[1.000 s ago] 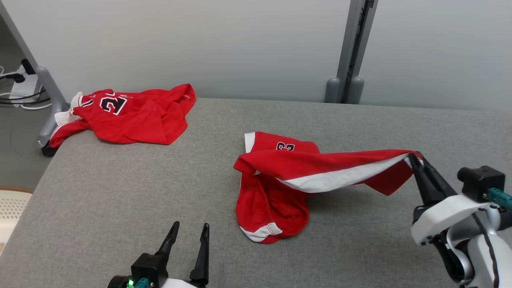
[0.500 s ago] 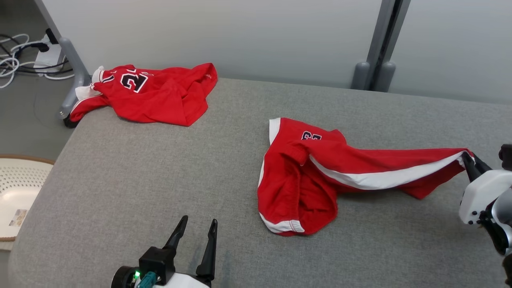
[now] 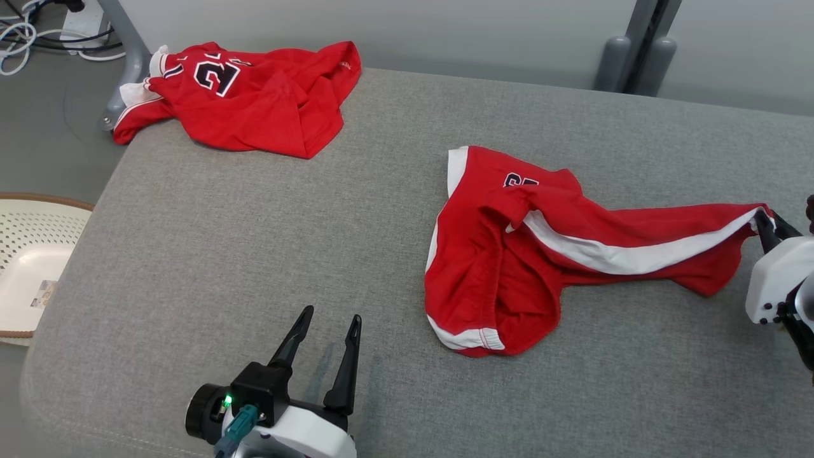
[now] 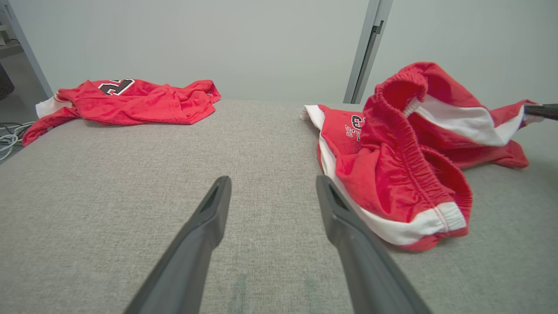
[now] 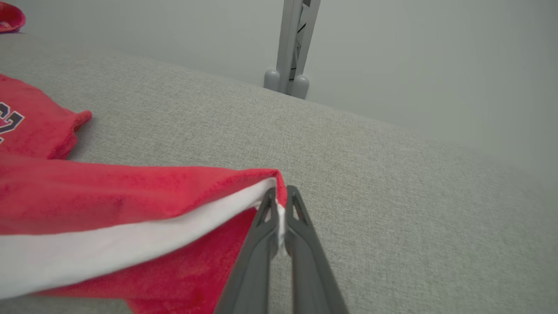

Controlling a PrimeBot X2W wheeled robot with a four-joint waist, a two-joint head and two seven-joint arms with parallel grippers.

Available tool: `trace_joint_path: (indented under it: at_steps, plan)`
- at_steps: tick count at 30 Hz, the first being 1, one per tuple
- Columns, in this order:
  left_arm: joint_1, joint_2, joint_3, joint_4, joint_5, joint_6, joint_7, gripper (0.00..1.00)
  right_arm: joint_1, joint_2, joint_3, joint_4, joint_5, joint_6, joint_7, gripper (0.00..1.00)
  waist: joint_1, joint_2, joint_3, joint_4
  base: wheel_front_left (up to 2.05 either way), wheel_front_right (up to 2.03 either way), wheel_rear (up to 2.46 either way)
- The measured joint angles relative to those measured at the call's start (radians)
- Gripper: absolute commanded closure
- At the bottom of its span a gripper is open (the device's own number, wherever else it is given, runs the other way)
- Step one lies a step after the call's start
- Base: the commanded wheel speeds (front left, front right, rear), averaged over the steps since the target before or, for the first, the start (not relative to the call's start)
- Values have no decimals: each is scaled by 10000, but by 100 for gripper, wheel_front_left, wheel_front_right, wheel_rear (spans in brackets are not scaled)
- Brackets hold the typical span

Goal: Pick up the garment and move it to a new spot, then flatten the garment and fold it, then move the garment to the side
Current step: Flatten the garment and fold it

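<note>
The shorts' elastic waistband bunches up off the table, while the shorts' far leg (image 3: pixel 648 240) stretches out slack. My left gripper should grab the shorts by the elastic waistband next.
Red shorts with white side stripes (image 3: pixel 509 254) lie crumpled at the middle of the grey table (image 3: pixel 222 222), one leg stretched out toward the right. My right gripper (image 3: pixel 763 219) is shut on the hem corner of that leg, holding it slightly off the surface; the pinched red and white cloth (image 5: pixel 130 218) runs left from the gripper (image 5: pixel 281 205) in the right wrist view. My left gripper (image 3: pixel 331 321) stands open near the front edge, left of the shorts, nothing between its fingers (image 4: pixel 209 213). The shorts' elastic waistband (image 4: pixel 405 148) bunches up just right of it.
A second red garment with a number print (image 3: pixel 248 95) lies at the table's far left corner. A white perforated basket (image 3: pixel 32 261) sits on the floor at the left. Cables (image 3: pixel 38 38) and a grey post foot (image 3: pixel 636 63) stand beyond the table.
The head camera has tilted down and shifted. My right gripper has pulled the shorts' leg further right and lower, stretching the cloth. The left gripper stays open.
</note>
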Motion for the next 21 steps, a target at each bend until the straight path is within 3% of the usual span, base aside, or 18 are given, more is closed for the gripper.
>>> trace_joint_path:
  at_steps: [12,21]
  plan:
    - [28,2,-21,-56,-12,77,0,0,-585,-52,1348,366,153,0,-1371,0,0,0,-421,-848,0,0,0]
    - [290,-2,-236,-52,-228,105,0,0,456,178,1137,-1231,941,-2,-1804,0,0,0,-1288,-1679,0,0,0]
